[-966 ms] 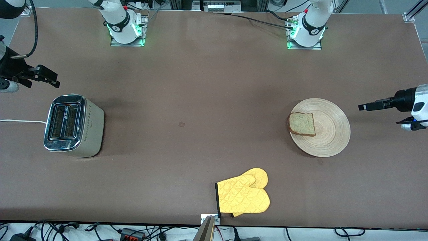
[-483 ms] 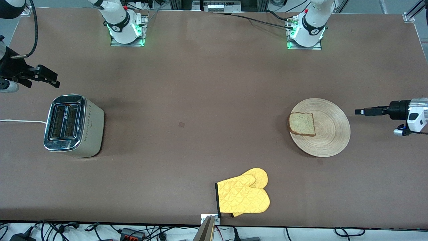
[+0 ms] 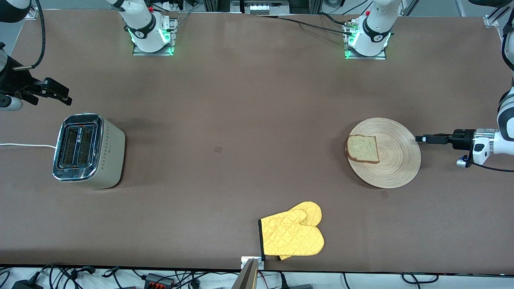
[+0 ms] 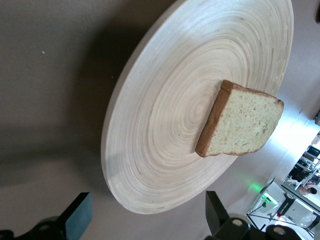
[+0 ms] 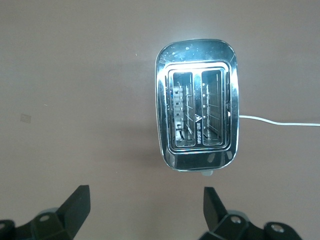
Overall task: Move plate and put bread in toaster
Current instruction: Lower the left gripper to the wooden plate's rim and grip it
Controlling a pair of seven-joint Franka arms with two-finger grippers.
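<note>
The left gripper needs to move the plate, with the plate's bread on it, closer to the toaster (image 3: pixel 86 149), so it should grab the plate by its bare wooden rim (image 3: pixel 418 147) next.
The pale wooden plate (image 3: pixel 397 168) lies toward the left arm's end of the table, and the bread (image 3: pixel 362 148) rests flat on it near the rim that faces the toaster. My left gripper (image 3: pixel 420 139) is open and low, its tips just outside the plate's rim on the side away from the bread. In the left wrist view, the plate (image 4: pixel 165 125) and bread (image 4: pixel 242 122) fill the frame ahead of the left gripper (image 4: pixel 146 220), with nothing between the fingers. The chrome toaster (image 3: pixel 86 149) stands at the right arm's end. The right gripper (image 3: pixel 64 97) waits open above the table beside it, looking down on the toaster (image 5: pixel 197 112) past the right gripper (image 5: pixel 145 207).
A yellow oven mitt (image 3: pixel 293 235) lies near the table's front edge, in the middle. The toaster's white cord (image 3: pixel 24 145) runs off the right arm's end of the table. Both arm bases stand along the table's top edge in the front view.
My left gripper has come down and moved in toward the plate's rim, staying open. The right arm, plate, bread and toaster have not moved.
</note>
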